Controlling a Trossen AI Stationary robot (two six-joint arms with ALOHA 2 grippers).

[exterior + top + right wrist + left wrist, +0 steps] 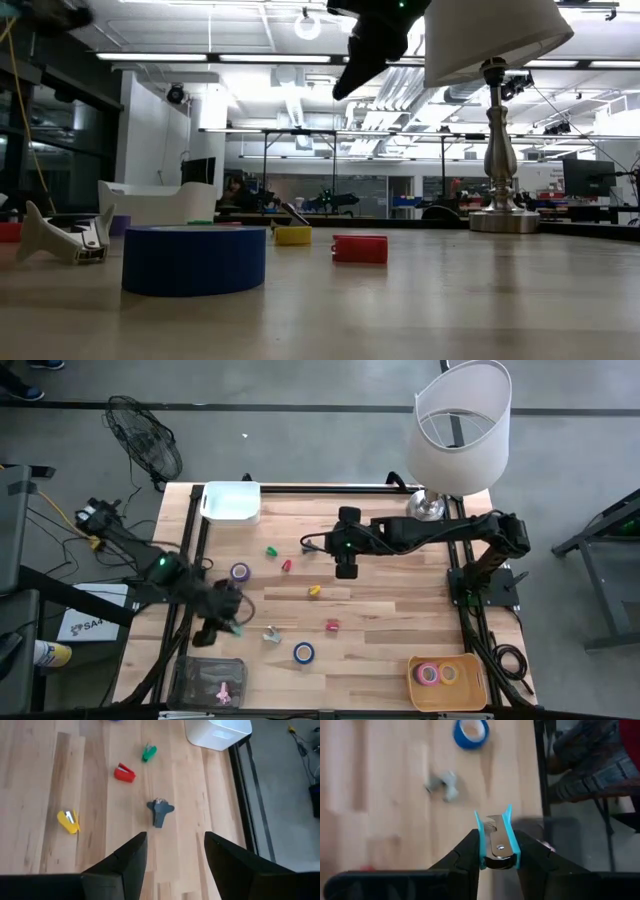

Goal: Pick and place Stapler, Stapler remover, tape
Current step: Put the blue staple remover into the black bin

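My left gripper should keep hold of the cyan staple remover until it has moved about 15 cm across, over the clear tray, and about 7 cm down. It's too early to let go, as it now hangs above the wood, short of the tray's rim.
My left gripper is near the table's near-left part, shut on a cyan staple remover. My right gripper hangs open above the table's middle, touching nothing, and shows at the top of the low view. Past its fingers lie a grey-blue staple remover, a red one, a green one and a yellow one. A blue tape roll lies flat. A white staple remover, a purple tape roll and a small red stapler rest on the wood. My left gripper pinches the cyan staple remover between its two fingers, one on each cyan side wing. The metal hinge end sits back between the fingers and the open jaws point forward. The wood shows beneath it. It is held well clear of the table.
A white bin sits at the far-left corner. A clear tray with a pink item is at the near-left edge. A yellow bin with tape rolls stands near-right. A lamp stands at the far right. Black frame rails run along both sides.
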